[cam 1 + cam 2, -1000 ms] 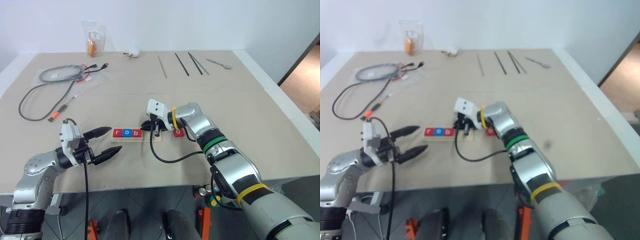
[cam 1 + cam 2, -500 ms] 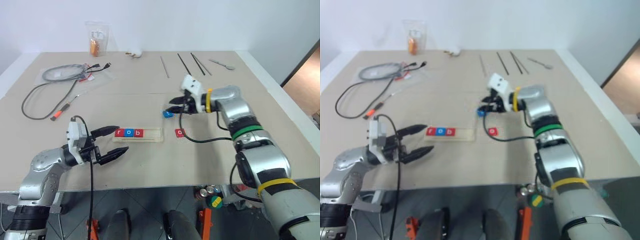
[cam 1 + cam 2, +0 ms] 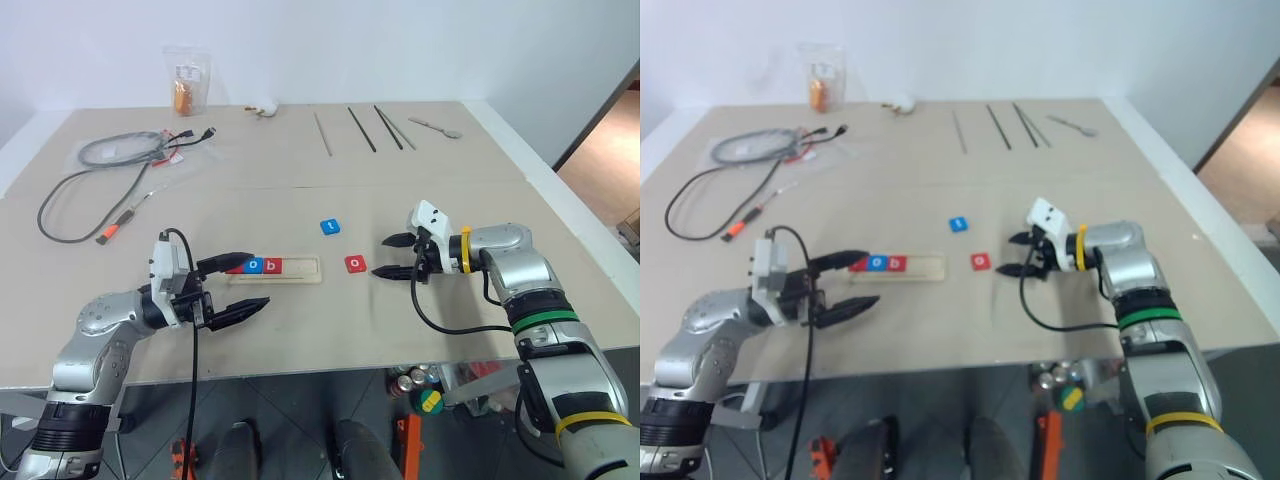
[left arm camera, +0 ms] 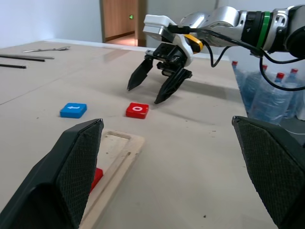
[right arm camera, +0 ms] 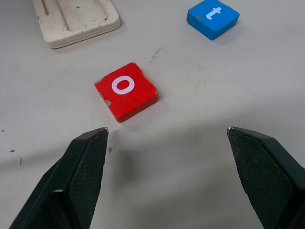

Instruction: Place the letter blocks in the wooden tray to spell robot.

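The right gripper grabs the red o block [image 3: 355,264] by its side edges next. That adds the next letter of robot to the tray [image 3: 300,269].
The wooden tray [image 3: 300,269] lies in front of me with red r, blue o [image 3: 254,265] and red b [image 3: 274,265] blocks in its left part; its right part is bare. A red o block [image 3: 355,264] lies on the table just right of the tray. A blue t block [image 3: 330,227] lies a little beyond it. My right gripper [image 3: 381,256] stands open just right of the red o block [image 5: 126,90], holding nothing. My left gripper [image 3: 258,280] is open and empty at the tray's left end, its far finger over the r.
A grey cable [image 3: 70,195] and an orange-handled tool [image 3: 118,225] lie at the far left. At the back are a plastic bag [image 3: 187,80], thin rods [image 3: 362,128] and a spoon [image 3: 436,125]. The table's front edge runs close under both arms.
My right gripper has swung from the tray's right end out to the right and opened. The blue t block now lies on the table beyond the tray. The left gripper stays open.
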You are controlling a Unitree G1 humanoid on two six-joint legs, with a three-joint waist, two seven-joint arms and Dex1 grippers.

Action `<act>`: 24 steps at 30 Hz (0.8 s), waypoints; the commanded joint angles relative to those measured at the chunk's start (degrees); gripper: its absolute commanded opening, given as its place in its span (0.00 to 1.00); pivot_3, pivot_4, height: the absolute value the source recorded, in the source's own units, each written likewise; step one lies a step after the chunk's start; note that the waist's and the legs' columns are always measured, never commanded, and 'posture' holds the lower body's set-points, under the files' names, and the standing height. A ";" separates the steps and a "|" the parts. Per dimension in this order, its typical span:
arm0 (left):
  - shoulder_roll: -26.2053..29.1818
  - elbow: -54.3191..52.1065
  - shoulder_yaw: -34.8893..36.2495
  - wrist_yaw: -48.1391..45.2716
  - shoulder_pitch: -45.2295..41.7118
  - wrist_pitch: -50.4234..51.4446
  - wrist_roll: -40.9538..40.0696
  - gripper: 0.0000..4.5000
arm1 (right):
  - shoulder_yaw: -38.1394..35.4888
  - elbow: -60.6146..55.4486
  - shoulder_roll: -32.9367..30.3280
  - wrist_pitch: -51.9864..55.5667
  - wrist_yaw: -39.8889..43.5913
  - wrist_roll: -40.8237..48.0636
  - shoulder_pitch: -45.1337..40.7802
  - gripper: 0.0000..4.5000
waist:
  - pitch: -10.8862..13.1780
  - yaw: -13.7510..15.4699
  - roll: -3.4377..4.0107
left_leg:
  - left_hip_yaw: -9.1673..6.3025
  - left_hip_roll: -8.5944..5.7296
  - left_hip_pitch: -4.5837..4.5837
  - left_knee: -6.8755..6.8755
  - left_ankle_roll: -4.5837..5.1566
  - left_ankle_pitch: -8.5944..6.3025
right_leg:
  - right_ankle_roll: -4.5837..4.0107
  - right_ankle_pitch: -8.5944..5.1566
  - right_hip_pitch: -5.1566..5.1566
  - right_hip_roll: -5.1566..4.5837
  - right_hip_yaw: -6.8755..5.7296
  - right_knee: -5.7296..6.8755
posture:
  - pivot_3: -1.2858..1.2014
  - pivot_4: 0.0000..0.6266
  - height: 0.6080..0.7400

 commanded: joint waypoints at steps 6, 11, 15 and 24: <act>1.04 0.25 1.08 -0.77 -1.39 0.07 -0.50 1.00 | -0.03 3.98 2.84 -3.79 -1.26 -0.10 -2.74 0.91 | 0.00 0.03 0.00 | 0.01 -0.01 0.00 0.07 0.01 0.01 | 0.00 0.06 0.03 0.00 0.05 0.00 | 0.52 0.24 1.00; 1.44 -0.16 1.58 -0.49 -0.83 0.20 -0.69 1.00 | 0.64 4.65 4.10 -5.02 -1.13 -0.45 -3.03 0.91 | 0.00 0.04 0.00 | -0.01 -0.01 0.00 0.01 0.00 0.01 | 0.04 0.02 0.01 0.03 0.04 0.00 | 0.52 0.24 1.00; 1.90 -0.25 2.05 -0.37 -0.36 0.26 -0.87 1.00 | 0.64 5.42 4.46 -5.60 -0.85 -0.44 -3.44 0.91 | 0.00 0.06 0.00 | -0.01 -0.01 -0.01 0.01 0.00 0.01 | 0.06 0.01 0.02 0.03 0.05 -0.01 | 0.52 0.24 1.00; 1.81 -0.85 2.71 0.61 0.15 0.37 -0.92 1.00 | 0.71 3.91 5.26 -5.98 1.91 0.71 -2.52 0.59 | 0.00 0.07 0.00 | -0.01 -0.01 0.00 0.02 0.00 0.01 | 0.03 0.02 0.02 0.02 0.05 -0.01 | 0.52 0.24 1.00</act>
